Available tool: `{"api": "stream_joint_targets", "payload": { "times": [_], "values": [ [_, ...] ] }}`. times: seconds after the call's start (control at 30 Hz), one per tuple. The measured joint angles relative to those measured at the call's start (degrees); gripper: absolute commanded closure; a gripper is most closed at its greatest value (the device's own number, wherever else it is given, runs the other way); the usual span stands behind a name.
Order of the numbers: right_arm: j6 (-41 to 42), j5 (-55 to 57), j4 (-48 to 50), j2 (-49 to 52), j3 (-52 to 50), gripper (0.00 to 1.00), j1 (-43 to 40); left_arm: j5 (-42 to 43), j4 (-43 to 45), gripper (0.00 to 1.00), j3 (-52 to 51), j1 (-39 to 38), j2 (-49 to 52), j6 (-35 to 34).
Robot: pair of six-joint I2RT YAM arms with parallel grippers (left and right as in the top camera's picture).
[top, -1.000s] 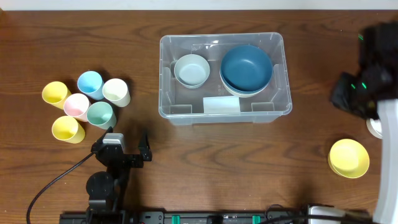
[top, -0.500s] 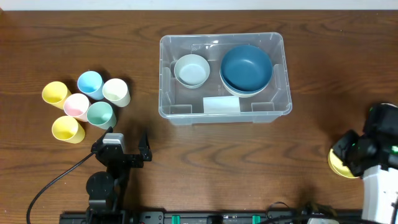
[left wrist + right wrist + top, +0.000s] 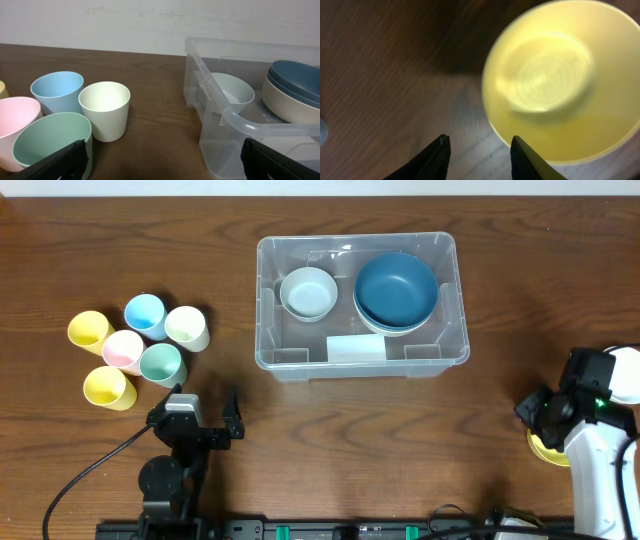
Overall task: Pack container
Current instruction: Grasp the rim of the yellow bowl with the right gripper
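The yellow bowl's base needs to stay free to nest in the container's pale blue bowl, so my right gripper should grab the yellow bowl's far rim next.
The clear container (image 3: 270, 300) sits at the table's middle back, holding a pale blue bowl (image 3: 308, 292) and a dark blue bowl (image 3: 397, 288) stacked on a white one. In the left wrist view the container (image 3: 235, 120) is at the right. A yellow bowl (image 3: 543, 448) lies at the front right, mostly hidden under my right arm. It takes up the right half of the right wrist view (image 3: 560, 85). My right gripper (image 3: 477, 145) is open, just above the yellow bowl's near rim. My left gripper (image 3: 160, 160) is open and empty, raised at the front left.
Several cups stand at the left: yellow (image 3: 88, 330), blue (image 3: 145, 312), cream (image 3: 187, 326), pink (image 3: 123, 350), green (image 3: 161, 363) and another yellow (image 3: 108, 387). A white label (image 3: 356, 348) lies on the container's base.
My right arm has swung from the back right down to the front right and now hangs over the yellow bowl. The left arm has not moved.
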Motion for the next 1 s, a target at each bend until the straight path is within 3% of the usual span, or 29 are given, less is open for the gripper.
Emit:
{"api": "stream_joint_targets", "payload": {
  "times": [0.37, 0.63, 0.87, 1.0],
  "values": [
    [-0.85, 0.46, 4.96, 8.68, 0.0, 0.62, 0.0, 0.0, 0.0, 0.02, 0.0, 0.0, 0.0, -0.02],
    [-1.84, 0.74, 5.66, 9.51, 0.0, 0.67, -2.54, 0.0, 0.0, 0.02, 0.0, 0.0, 0.0, 0.0],
    [-3.06, 0.9, 5.86, 9.55, -0.17, 0.81, -4.46, 0.0, 0.0, 0.02, 0.0, 0.0, 0.0, -0.02],
    [-3.26, 0.94, 6.23, 9.55, -0.33, 0.84, -4.5, 0.0, 0.0, 0.02, 0.0, 0.0, 0.0, -0.02]
  ]
}}
